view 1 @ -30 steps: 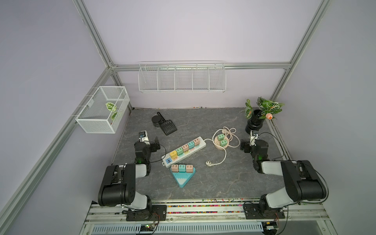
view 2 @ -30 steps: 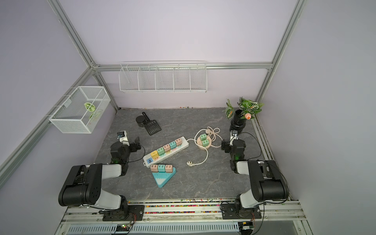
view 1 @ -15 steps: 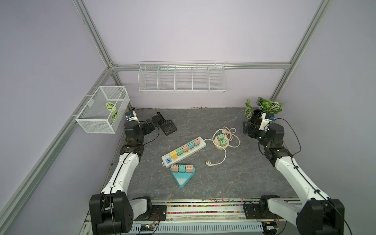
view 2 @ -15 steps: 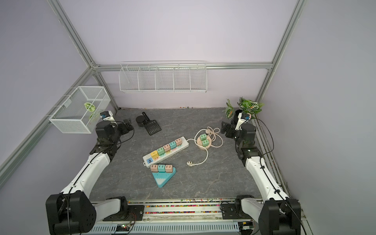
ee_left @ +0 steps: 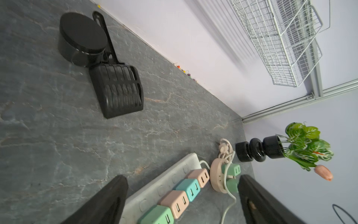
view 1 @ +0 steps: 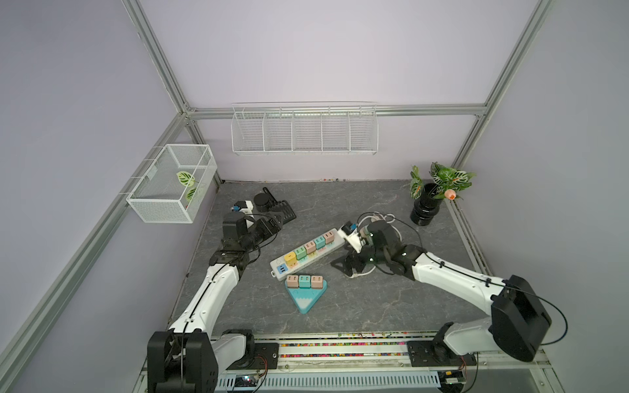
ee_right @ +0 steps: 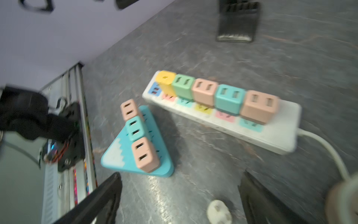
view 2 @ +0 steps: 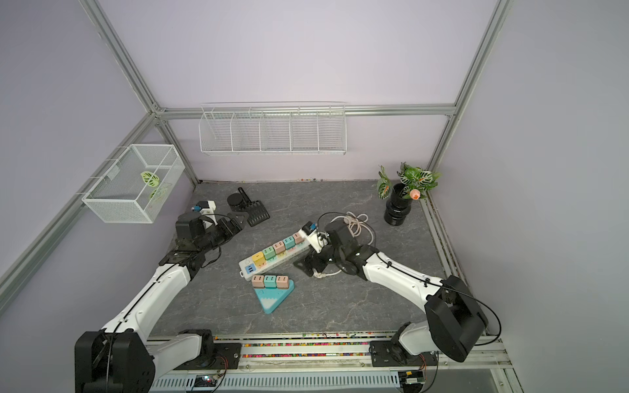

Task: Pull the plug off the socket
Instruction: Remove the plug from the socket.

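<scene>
I will next pull the nearest pink plug off the blue socket. I will grab that plug by its sides with my right gripper and leave the teal plug free.
A white power strip lies slantwise mid-table with several coloured plugs in a row: yellow, green, pink, teal and pink. Nearer the front, a blue triangular socket carries three plugs. The left wrist view shows a round beige socket with green plugs; my right arm hides it in both top views. My left gripper hangs open, back-left of the strip. My right gripper is open and low beside the strip's cable end, over the cord's loose white plug. Neither holds anything.
A black scoop and a round black container lie back-left, just beyond the left gripper. A black vase with a plant stands back-right. A coiled cord lies behind my right wrist. Wire baskets hang on the walls.
Both arms have unfolded from their rest poses. The right arm swung from the back-right corner down to the strip's cable end. The left arm came forward a little toward the strip.
</scene>
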